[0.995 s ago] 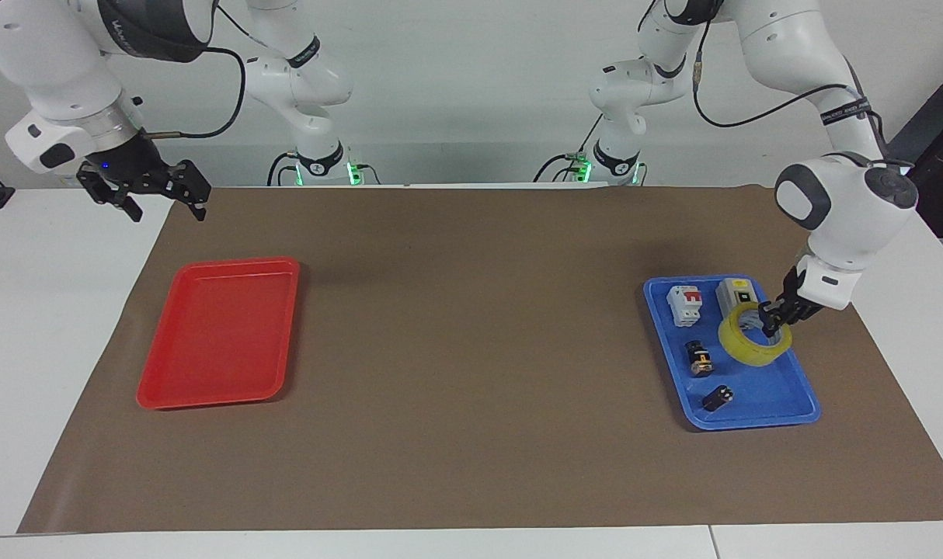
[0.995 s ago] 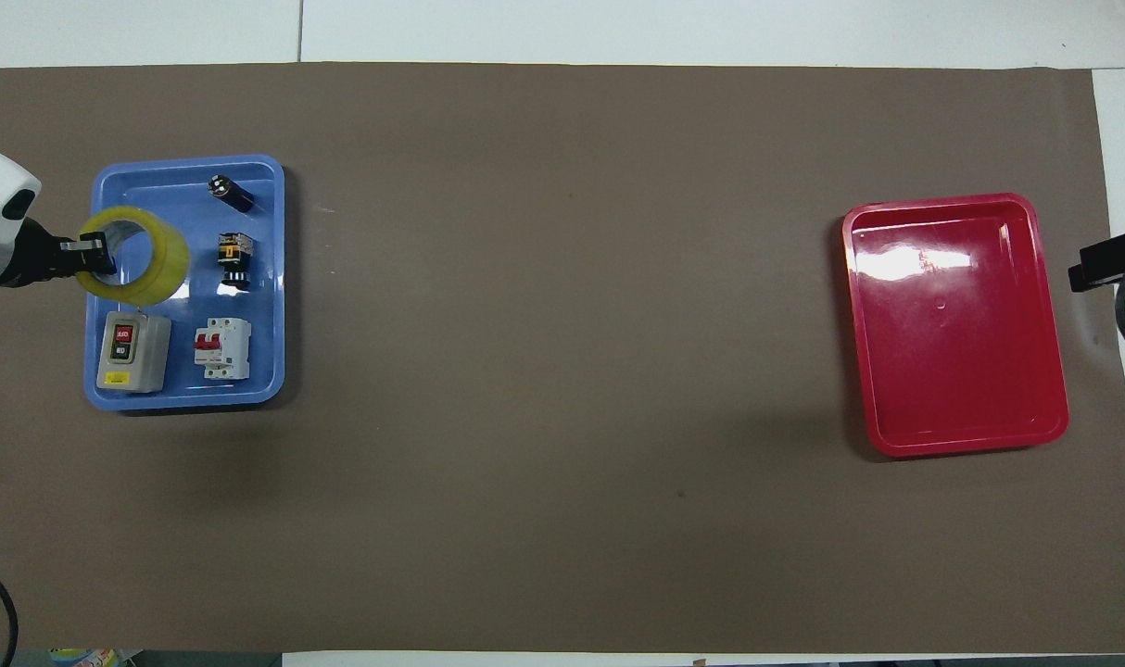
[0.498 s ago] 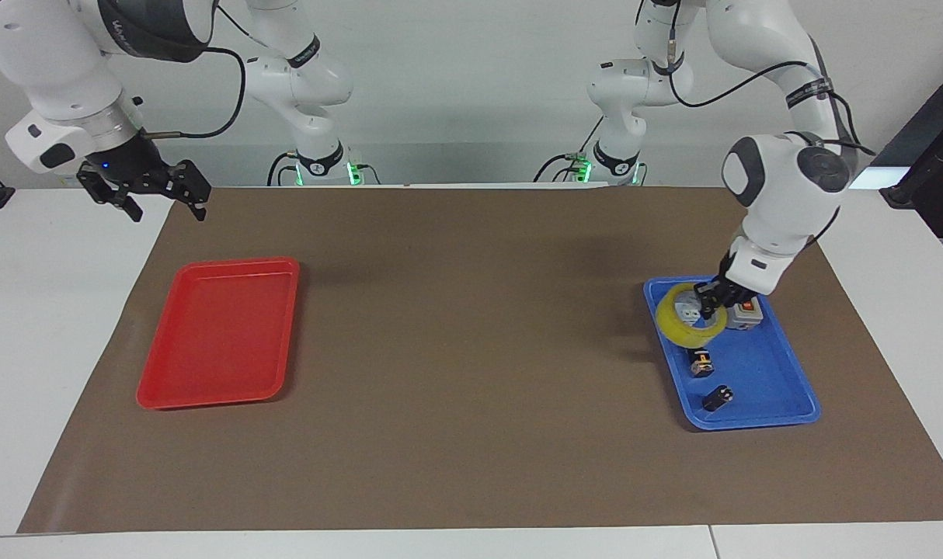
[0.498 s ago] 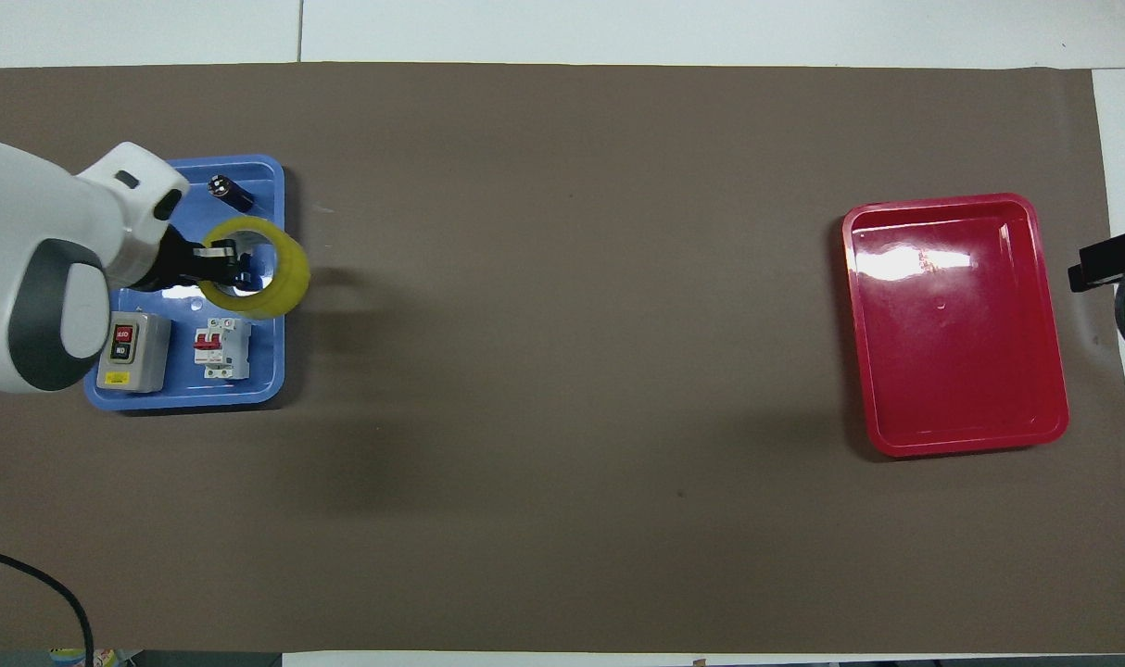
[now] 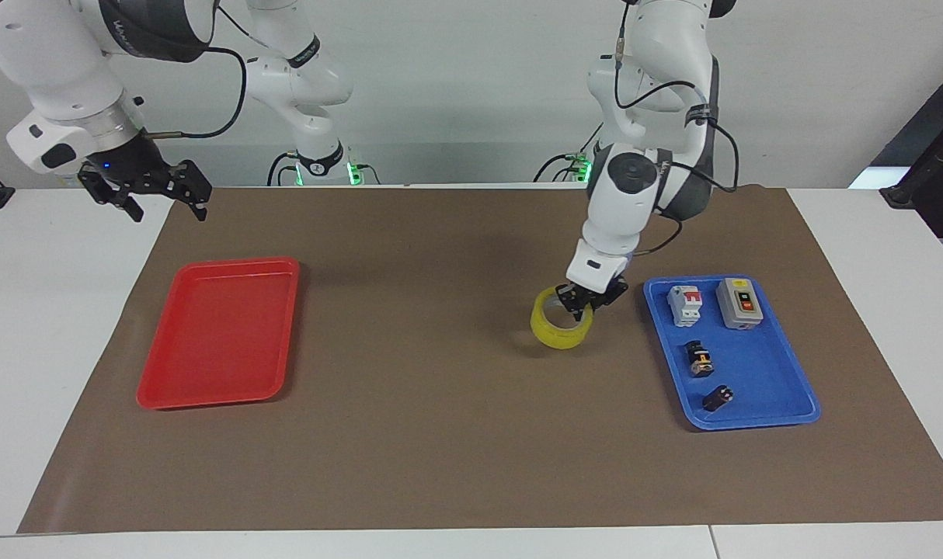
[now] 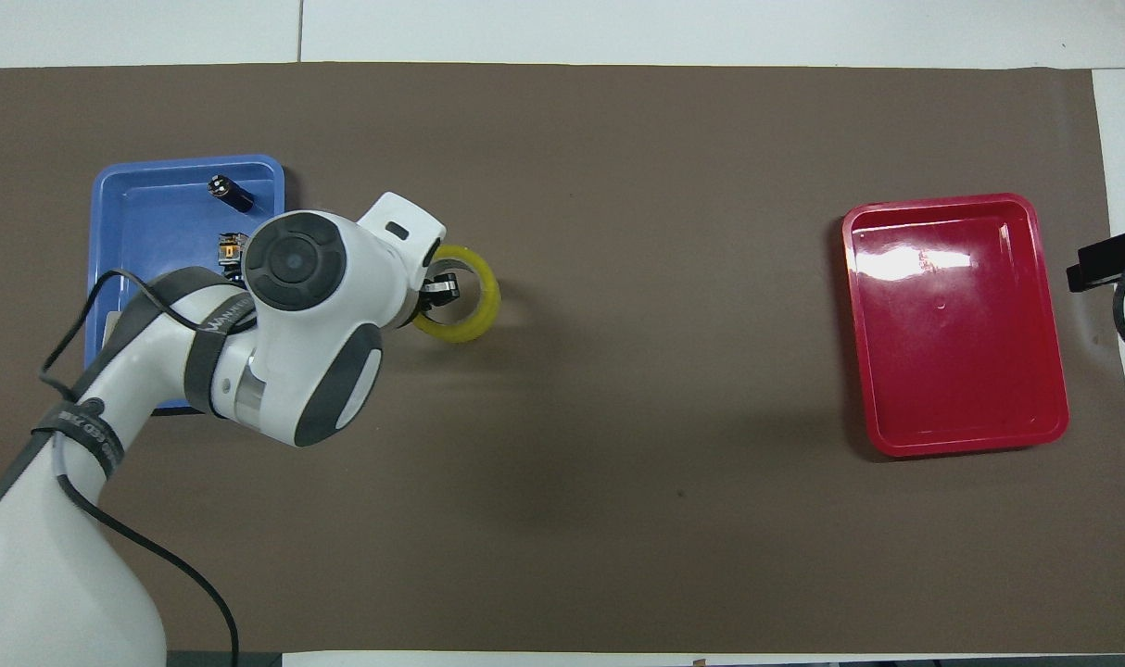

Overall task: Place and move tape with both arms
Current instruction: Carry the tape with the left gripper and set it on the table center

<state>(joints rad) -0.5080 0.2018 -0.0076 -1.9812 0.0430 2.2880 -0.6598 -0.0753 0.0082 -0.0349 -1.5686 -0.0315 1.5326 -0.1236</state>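
Note:
My left gripper should keep hold of the yellow tape point(image 6: 489, 300) and move it about 14 cm toward the red tray and about 7 cm down to the brown mat before letting go. It's too early to let go now, since the tape hangs above the mat, apart from its shadow.
The tape point(image 5: 558, 332), a yellow translucent roll, is in the air above the brown mat point(image 5: 440, 435) near the table's middle, beside the blue tray point(image 5: 751, 423). It does not touch the mat, and its shadow lies apart from it. My left gripper point(image 5: 584, 307) is shut on the roll's rim, one finger inside the ring. In the overhead view the left arm covers part of the tape point(image 6: 474, 306) and the left gripper point(image 6: 440, 291). My right gripper point(image 5: 149, 190) waits open and empty in the air over the table's edge at the right arm's end, by the red tray point(image 5: 215, 334).
The blue tray point(image 6: 136, 176) holds a white-and-red breaker point(image 5: 684, 304), a grey switch box point(image 5: 739, 303) and two small parts, one black-and-orange and one black point(image 5: 699, 358). The red tray point(image 6: 952, 324) has nothing in it.
My left gripper has lifted the tape out of the blue tray and carried it toward the table's middle, holding it above the mat beside the tray. The right arm has not moved.

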